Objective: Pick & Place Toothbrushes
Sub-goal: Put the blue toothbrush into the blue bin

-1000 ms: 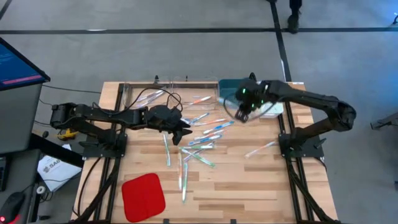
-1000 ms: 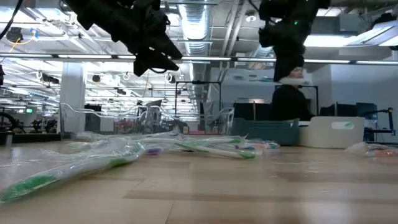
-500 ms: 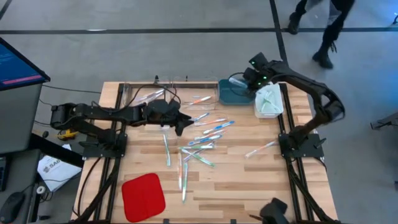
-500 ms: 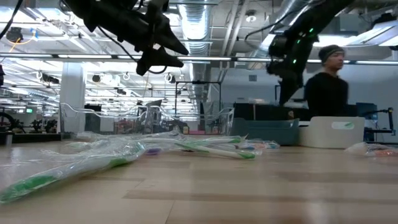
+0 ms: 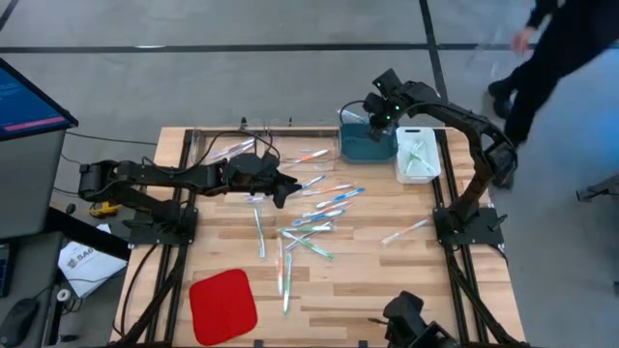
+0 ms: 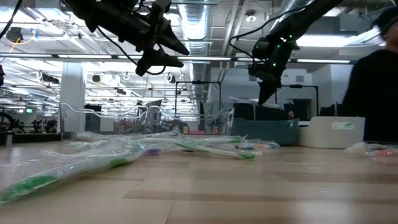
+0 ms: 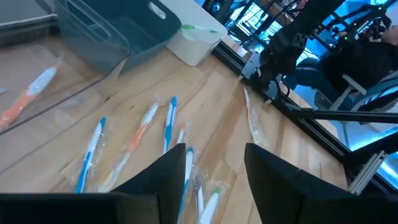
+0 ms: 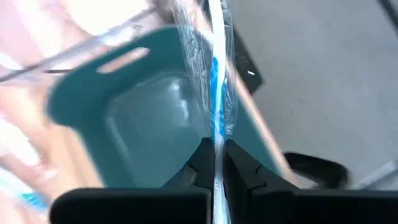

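Note:
My right gripper holds the wrapped toothbrush and needs to keep holding it and lower it about 8 cm before letting go, because the wrapped toothbrush's far end [image 5: 354, 116] sticks out past the teal bin's rim [image 5: 346, 126].
Several wrapped toothbrushes [image 5: 319, 215] lie scattered on the wooden table's middle, also in the left wrist view [image 7: 168, 121]. My right gripper [image 5: 373, 112] hangs over the teal bin [image 5: 366, 148] at the far edge, shut on a wrapped toothbrush with a blue accent [image 8: 214, 81]. My left gripper [image 5: 286, 189] stands open in the air above the table, left of the scattered toothbrushes, with nothing between its fingers [image 7: 168, 177]. My right gripper pinches the clear-wrapped toothbrush [image 8: 216, 138] between its two fingers. The fingers slant down from above, and the toothbrush runs along them and sticks out past their tips. It is lifted clear, above the teal bin's open inside [image 8: 137, 124].
A white bin [image 5: 418, 159] holding toothbrushes stands right of the teal one; a clear bin [image 5: 237, 145] sits at the far left. A red pad [image 5: 222, 304] lies near the front edge, one toothbrush [image 5: 406, 230] lies apart at the right. A person [image 5: 566, 39] walks beyond the far right corner.
My right gripper has swung from over the table beside the bins toward the far edge and now hangs over the teal bin. My left gripper has turned a little in place. The person beyond the table has walked to the right.

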Available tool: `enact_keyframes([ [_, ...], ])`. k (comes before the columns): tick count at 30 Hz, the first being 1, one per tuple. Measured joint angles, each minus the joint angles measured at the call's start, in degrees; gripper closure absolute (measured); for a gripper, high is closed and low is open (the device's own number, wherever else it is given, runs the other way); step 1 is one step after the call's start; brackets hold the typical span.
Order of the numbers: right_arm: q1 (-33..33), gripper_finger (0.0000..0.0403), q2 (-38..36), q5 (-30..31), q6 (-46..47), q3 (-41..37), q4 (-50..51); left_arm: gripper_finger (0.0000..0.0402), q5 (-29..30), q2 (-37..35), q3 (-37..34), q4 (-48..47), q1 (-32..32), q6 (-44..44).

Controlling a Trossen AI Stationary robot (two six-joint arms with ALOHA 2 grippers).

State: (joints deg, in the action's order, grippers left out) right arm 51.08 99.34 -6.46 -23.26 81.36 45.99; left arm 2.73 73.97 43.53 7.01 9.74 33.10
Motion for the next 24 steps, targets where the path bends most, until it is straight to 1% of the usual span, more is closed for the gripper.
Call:
enact_keyframes([
  [7, -0.9, 0.0398, 1.3, -1.1, 0.2, -0.1, 1.5, 0.0243, 0.3, 0.0, 0.0, 0.0, 0.0, -1.0],
  [12, 0.6, 0.0398, 1.2, -0.7, 0.2, -0.2, 3.4, 0.0243, 0.3, 0.0, 0.0, -0.1, 0.0, -1.3],
  [18, 2.5, 0.0398, 1.2, 0.3, 2.1, -3.2, 1.6, 0.0243, 0.3, 0.0, 0.0, -0.1, 0.0, -2.8],
  [24, 0.7, 0.0398, 1.2, 0.3, 1.8, -3.9, 1.2, 0.0243, 0.3, 0.0, 0.0, -0.1, 0.9, -2.9],
])
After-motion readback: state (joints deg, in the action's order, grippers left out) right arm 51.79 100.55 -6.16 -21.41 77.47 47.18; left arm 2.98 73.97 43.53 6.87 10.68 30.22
